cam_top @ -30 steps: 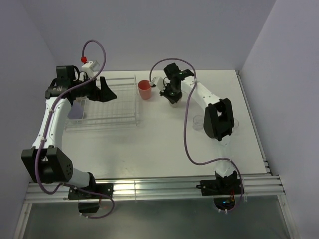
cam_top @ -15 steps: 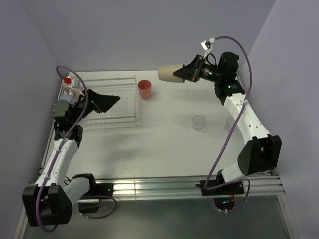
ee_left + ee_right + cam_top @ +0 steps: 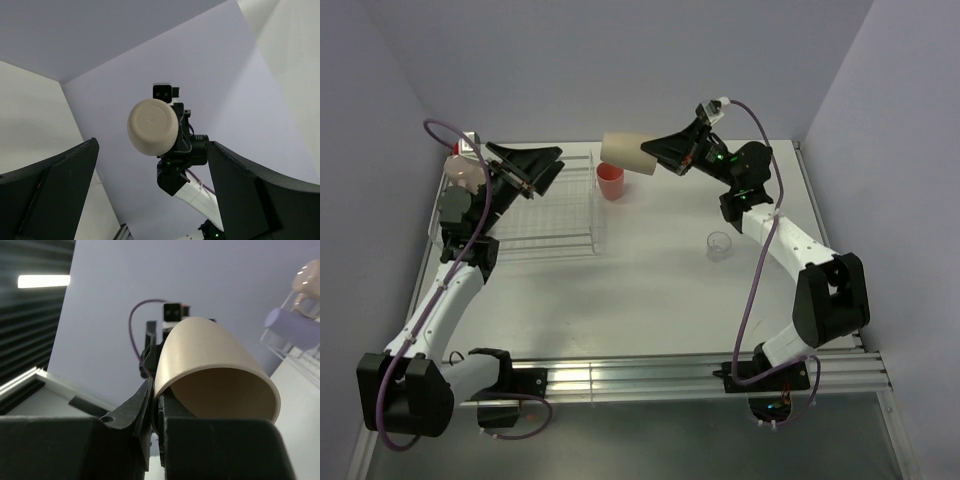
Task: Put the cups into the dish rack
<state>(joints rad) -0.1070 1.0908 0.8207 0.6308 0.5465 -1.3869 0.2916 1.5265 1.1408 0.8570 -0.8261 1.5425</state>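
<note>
I need to grab the tan cup around its base end [image 3: 611, 149] with my left gripper, leaving the cup's rim free to load it opening-down into the rack [image 3: 560, 225].
My right gripper [image 3: 665, 152] is shut on the rim of the tan cup [image 3: 628, 151] and holds it on its side, high above the table, base toward the left. In the right wrist view one finger is inside the tan cup [image 3: 215, 365] and one outside. My left gripper [image 3: 532, 163] is open and empty, raised over the clear dish rack [image 3: 560, 225], facing the cup's base [image 3: 152, 126]. The coral-red cup [image 3: 610, 182] stands upright just right of the rack. A clear glass [image 3: 719, 245] stands mid-table. The lavender cup [image 3: 290, 332] and pink mug [image 3: 307, 282] are in the rack.
The side walls stand close to the table's left and right edges. A purple cable [image 3: 750, 300] hangs along the right arm. The aluminium rail [image 3: 640, 378] runs along the near edge.
My right gripper has carried the tan cup leftward toward the rack. My left gripper has risen and turned to face the cup.
</note>
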